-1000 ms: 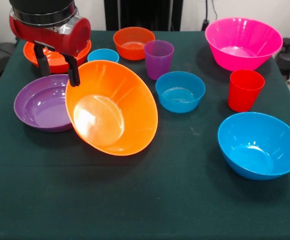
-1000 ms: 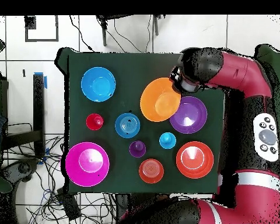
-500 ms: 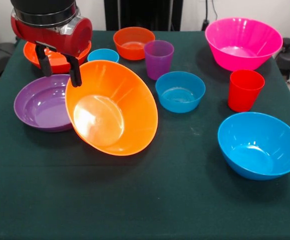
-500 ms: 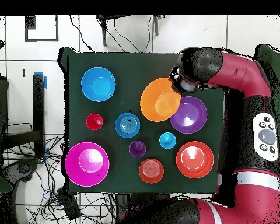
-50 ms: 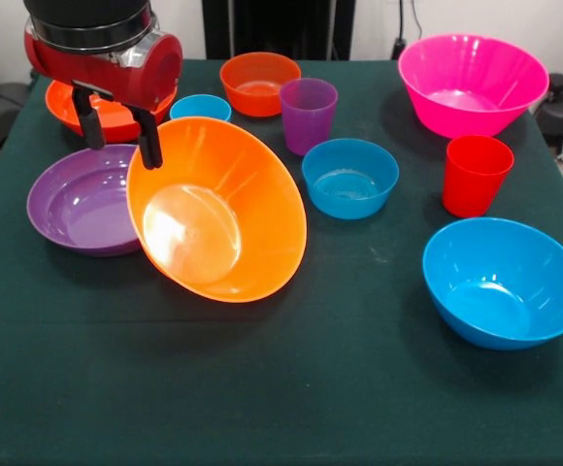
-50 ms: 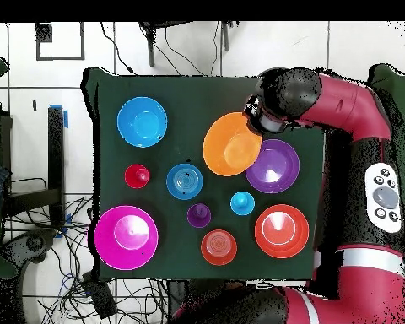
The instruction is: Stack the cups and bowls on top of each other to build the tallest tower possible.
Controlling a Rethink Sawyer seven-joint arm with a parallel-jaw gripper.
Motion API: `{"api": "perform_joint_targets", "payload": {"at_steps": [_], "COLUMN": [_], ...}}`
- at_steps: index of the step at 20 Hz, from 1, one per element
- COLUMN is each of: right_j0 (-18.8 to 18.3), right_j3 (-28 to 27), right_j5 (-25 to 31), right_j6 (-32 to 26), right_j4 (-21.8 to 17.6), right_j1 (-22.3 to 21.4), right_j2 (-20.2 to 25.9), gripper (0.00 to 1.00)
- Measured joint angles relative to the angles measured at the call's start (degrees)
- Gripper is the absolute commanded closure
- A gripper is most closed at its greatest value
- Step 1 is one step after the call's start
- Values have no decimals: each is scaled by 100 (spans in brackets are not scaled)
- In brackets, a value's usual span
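Note:
The large orange bowl should be the base of the tower, so my gripper should grab the bowl by its raised rim.
The large orange bowl is tilted on its side, leaning on the rim of the medium purple bowl. My gripper hangs open over the gap between them, one finger right at the orange rim, holding nothing. Standing apart on the table are the pink bowl, large blue bowl, small blue bowl, small orange bowl and shallow red-orange bowl. The red cup, purple cup and light blue cup stand upright.
A dark green cloth covers the table. In the overhead view, cables lie on the floor beside the table's left edge, and the red arm reaches in from the right.
My gripper has edged slightly to the right beside the orange bowl's rim. The bowls and cups have stayed put.

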Motion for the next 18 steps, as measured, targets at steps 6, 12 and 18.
{"api": "perform_joint_targets", "payload": {"at_steps": [6,12,18], "right_j0": [10,24,31], "right_j3": [1,5,47], "right_j5": [1,-1,1], "right_j6": [0,0,0], "right_j4": [21,88,135], "right_j1": [12,54,147], "right_j2": [4,6,6], "gripper": [0,0,0]}}
